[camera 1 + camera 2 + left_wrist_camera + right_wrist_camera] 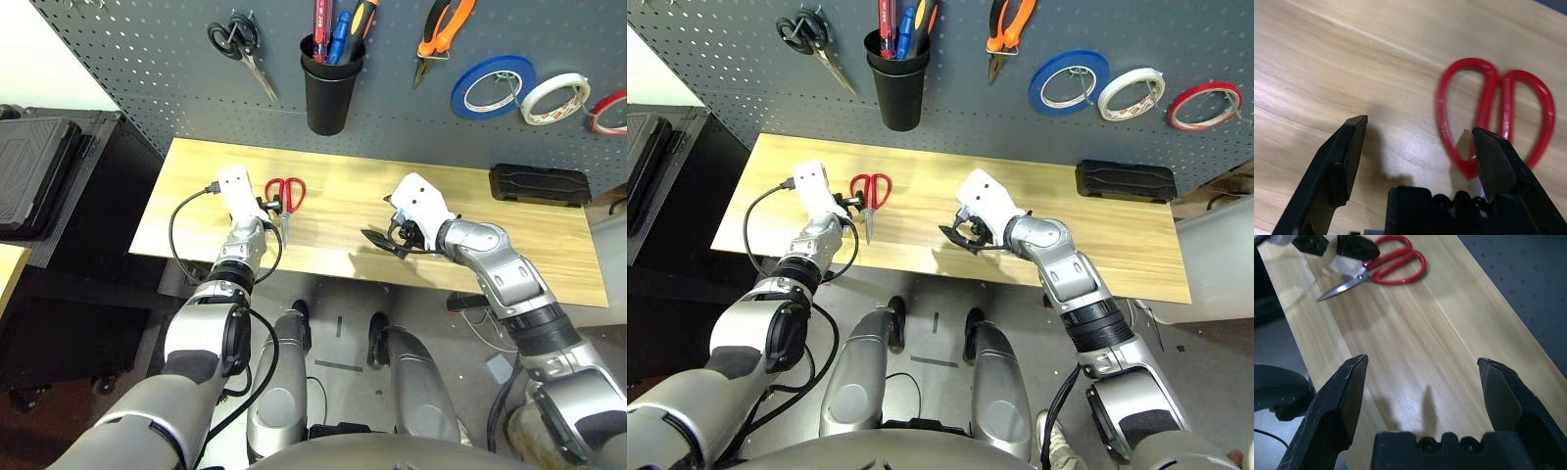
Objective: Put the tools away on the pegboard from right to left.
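Note:
I need to grab the scissors next with my left gripper by one red handle loop (270, 193) (1444, 107), because the scissors' pointed metal blades lie flat on the wood.
Red-handled scissors (285, 194) lie flat on the wooden table (333, 264), blades toward the front edge. My left gripper (267, 207) is open just left of them; in the left wrist view one fingertip (1493, 156) hangs over the nearer handle loop of the scissors (1488, 103). My right gripper (385, 238) is open and empty over the table's middle, and its wrist view shows the scissors (1386, 267) further off. On the pegboard (147, 59) hang the orange-handled pliers (441, 34) and the red tape ring (609, 111). A red-handled screwdriver (320, 24) stands in the black cup (331, 88).
Black-handled scissors (235, 44) hang at the pegboard's left. Blue (493, 85) and white (554, 98) tape rolls hang between the pliers and the red ring. A black case (539, 183) lies at the table's back right. A dark cabinet (59, 166) stands left of the table.

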